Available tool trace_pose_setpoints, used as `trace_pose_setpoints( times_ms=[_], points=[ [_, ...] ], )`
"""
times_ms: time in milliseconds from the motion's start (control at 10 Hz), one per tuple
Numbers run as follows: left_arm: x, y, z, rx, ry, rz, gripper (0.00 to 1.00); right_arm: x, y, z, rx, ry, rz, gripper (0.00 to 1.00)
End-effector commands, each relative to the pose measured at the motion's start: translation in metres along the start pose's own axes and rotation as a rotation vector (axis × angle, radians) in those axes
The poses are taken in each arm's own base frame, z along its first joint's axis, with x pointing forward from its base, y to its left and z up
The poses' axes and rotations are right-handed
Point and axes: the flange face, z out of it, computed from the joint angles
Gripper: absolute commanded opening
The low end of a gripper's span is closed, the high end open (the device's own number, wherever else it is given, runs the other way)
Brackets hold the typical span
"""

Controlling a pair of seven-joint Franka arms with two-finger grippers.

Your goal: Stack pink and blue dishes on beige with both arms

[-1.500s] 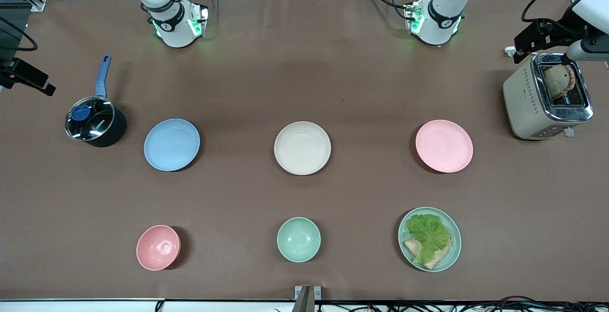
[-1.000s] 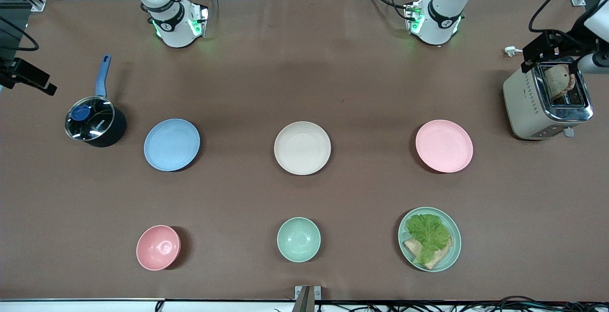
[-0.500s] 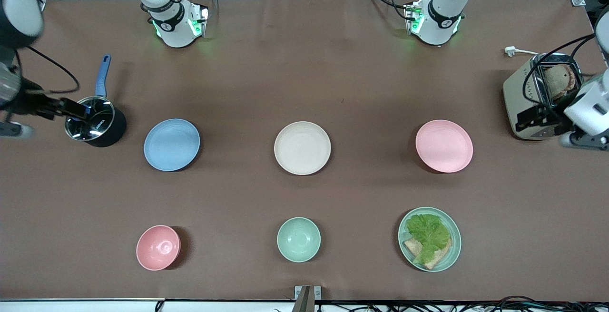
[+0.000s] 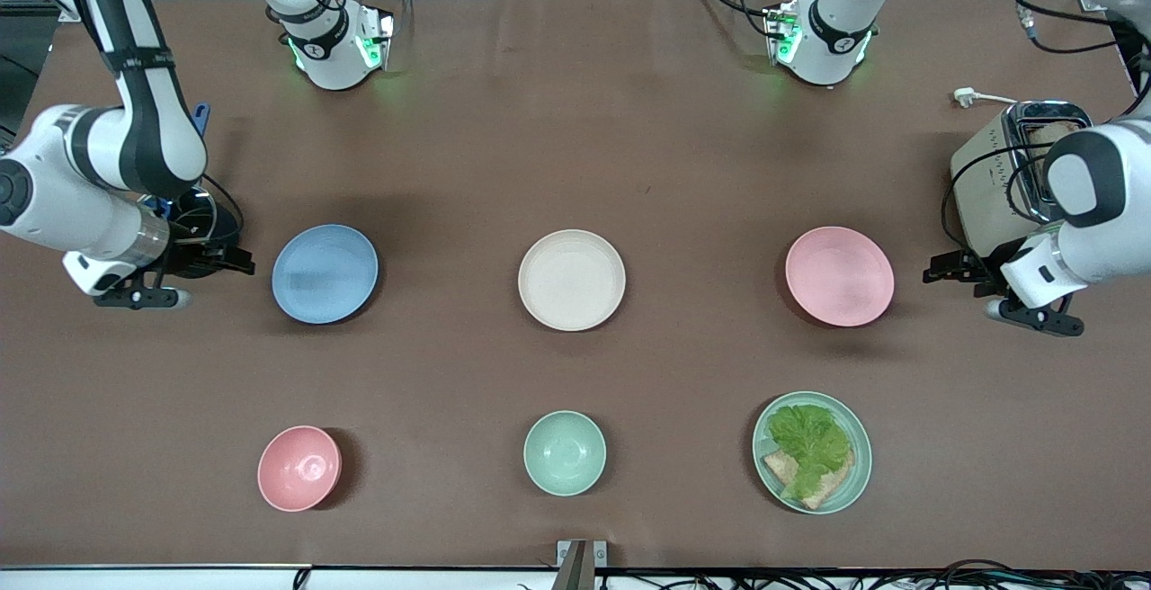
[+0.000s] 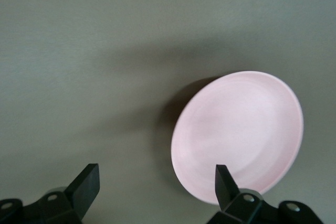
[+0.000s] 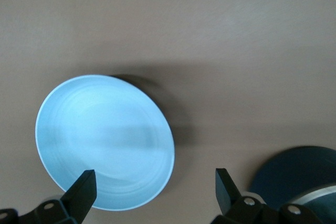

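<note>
The pale blue plate is wider than my open fingers, so my right gripper next grabs its thin rim facing the pot to stack it.
The pale blue plate [image 4: 325, 273], the beige plate [image 4: 571, 280] and the pale pink plate [image 4: 839, 276] lie in a row across the middle of the table, the beige one between the other two. My right gripper [image 4: 227, 259] hangs open just beside the blue plate, toward the right arm's end of the table. In the right wrist view the blue plate [image 6: 105, 140] lies partly between the open right gripper [image 6: 155, 179]. My left gripper [image 4: 946, 270] hangs open beside the pink plate, toward the left arm's end. The pink plate [image 5: 239, 135] reaches one finger of the left gripper [image 5: 156, 177].
A dark pot [image 4: 205, 223] with a blue handle stands under the right arm. A toaster [image 4: 985, 185] with bread stands by the left arm. Nearer the camera are a pink bowl [image 4: 298, 468], a mint bowl [image 4: 565, 452] and a mint plate [image 4: 860, 473] with lettuce and bread.
Both arms have swung in from the table's ends and come down. The right gripper now hangs beside the blue plate, the left beside the pink plate. No plate has moved.
</note>
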Motion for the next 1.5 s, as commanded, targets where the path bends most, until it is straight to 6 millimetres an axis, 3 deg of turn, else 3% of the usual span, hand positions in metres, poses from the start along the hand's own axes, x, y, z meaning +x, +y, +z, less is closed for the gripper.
trace_pose_setpoints(
  times_ms=[0, 100, 300, 500, 600, 700, 800, 900, 1000, 1100, 1300, 1400],
  points=[
    [-0.003, -0.004, 0.06, -0.053, -0.038, 0.05, 0.8, -0.007, 0.04, 0.031, 0.131, 0.013, -0.054, 1.0],
    [-0.003, -0.007, 0.077, -0.06, -0.051, 0.064, 0.71, -0.01, 0.053, 0.048, 0.194, 0.036, -0.073, 1.0],
    [-0.001, -0.004, 0.102, -0.07, -0.06, 0.071, 0.54, -0.018, 0.059, 0.083, 0.248, 0.071, -0.088, 1.0],
    [-0.002, -0.002, 0.11, -0.079, -0.071, 0.073, 0.4, -0.021, 0.06, 0.107, 0.302, 0.087, -0.12, 1.0],
    [-0.001, 0.0, 0.113, -0.081, -0.075, 0.077, 0.29, -0.021, 0.057, 0.112, 0.325, 0.1, -0.119, 0.95],
    [0.001, 0.005, 0.116, -0.089, -0.077, 0.086, 0.16, -0.023, 0.057, 0.114, 0.331, 0.099, -0.112, 0.83],
    [0.004, 0.009, 0.116, -0.091, -0.075, 0.092, 0.03, -0.024, 0.056, 0.117, 0.338, 0.092, -0.11, 0.64],
    [0.011, 0.019, 0.108, -0.095, -0.066, 0.106, 0.0, -0.026, 0.055, 0.117, 0.351, 0.082, -0.109, 0.36],
    [0.024, 0.032, 0.084, -0.093, -0.044, 0.111, 0.0, -0.028, 0.056, 0.118, 0.373, 0.07, -0.103, 0.2],
    [0.038, 0.06, 0.058, -0.123, -0.068, 0.048, 0.0, -0.027, 0.056, 0.117, 0.378, 0.071, -0.096, 0.03],
    [0.063, 0.138, 0.018, -0.164, -0.121, -0.048, 0.0, -0.023, 0.057, 0.109, 0.406, 0.062, -0.083, 0.01],
    [0.072, 0.193, 0.015, -0.161, -0.135, -0.135, 0.0, -0.017, 0.059, 0.096, 0.425, 0.049, -0.037, 0.01]
  ],
)
